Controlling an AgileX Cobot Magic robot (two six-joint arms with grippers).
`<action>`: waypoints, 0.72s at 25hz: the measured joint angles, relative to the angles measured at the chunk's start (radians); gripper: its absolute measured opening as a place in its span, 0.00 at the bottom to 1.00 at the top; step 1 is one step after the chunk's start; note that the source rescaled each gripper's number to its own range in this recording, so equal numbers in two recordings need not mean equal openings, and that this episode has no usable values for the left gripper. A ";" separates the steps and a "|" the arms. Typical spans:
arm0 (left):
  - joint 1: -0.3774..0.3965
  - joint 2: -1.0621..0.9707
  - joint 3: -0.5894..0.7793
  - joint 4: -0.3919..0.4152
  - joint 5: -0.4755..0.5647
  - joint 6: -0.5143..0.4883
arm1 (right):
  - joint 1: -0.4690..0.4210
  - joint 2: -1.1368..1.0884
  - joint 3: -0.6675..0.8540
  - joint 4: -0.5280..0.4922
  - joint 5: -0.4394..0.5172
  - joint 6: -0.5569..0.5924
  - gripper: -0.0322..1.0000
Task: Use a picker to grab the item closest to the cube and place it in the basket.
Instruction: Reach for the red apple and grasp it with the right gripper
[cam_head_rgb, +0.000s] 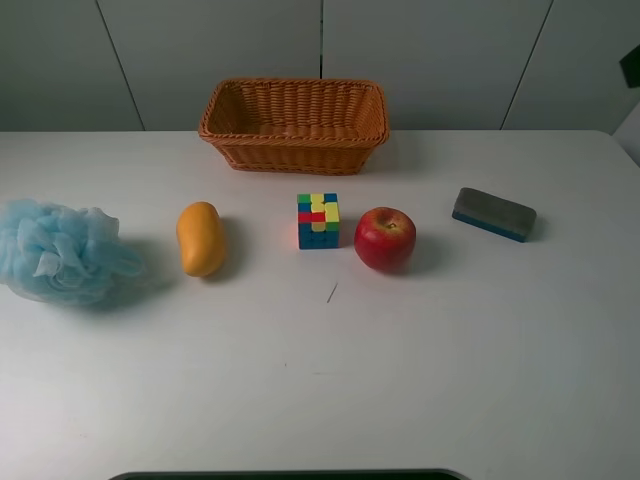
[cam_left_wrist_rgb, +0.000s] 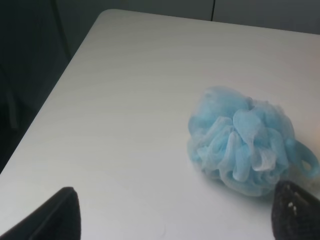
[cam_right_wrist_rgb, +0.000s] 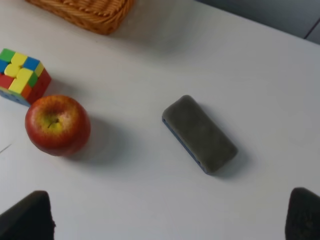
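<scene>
The robot will grab the apple (cam_head_rgb: 385, 238) by its rounded sides with its right gripper next. Then it can place the item closest to the cube in the basket (cam_head_rgb: 294, 124).
A multicoloured cube (cam_head_rgb: 318, 221) sits mid-table; it also shows in the right wrist view (cam_right_wrist_rgb: 22, 76). A red apple (cam_head_rgb: 385, 238) lies right beside it, the closest item, also in the right wrist view (cam_right_wrist_rgb: 57, 125). A wicker basket (cam_head_rgb: 294, 124) stands behind at the table's back, its corner in the right wrist view (cam_right_wrist_rgb: 90, 12). Only a bit of the right arm shows in the high view, at the upper right edge. My left gripper (cam_left_wrist_rgb: 175, 215) is open above the table near a blue bath pouf (cam_left_wrist_rgb: 245, 145). My right gripper (cam_right_wrist_rgb: 165, 220) is open, well above the table near a grey eraser (cam_right_wrist_rgb: 200, 134).
A yellow mango (cam_head_rgb: 201, 237) lies left of the cube. The blue pouf (cam_head_rgb: 55, 250) sits at the far left edge. The grey eraser with a blue base (cam_head_rgb: 493, 214) lies to the right of the apple.
</scene>
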 joint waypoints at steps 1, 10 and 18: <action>0.000 0.000 0.000 0.000 0.000 0.000 | 0.005 0.043 0.000 0.002 -0.010 -0.010 1.00; 0.000 0.000 0.000 0.000 0.000 0.000 | 0.238 0.330 -0.002 -0.050 -0.149 -0.030 1.00; 0.000 0.000 0.000 0.000 0.000 0.000 | 0.382 0.525 -0.002 -0.102 -0.254 -0.058 1.00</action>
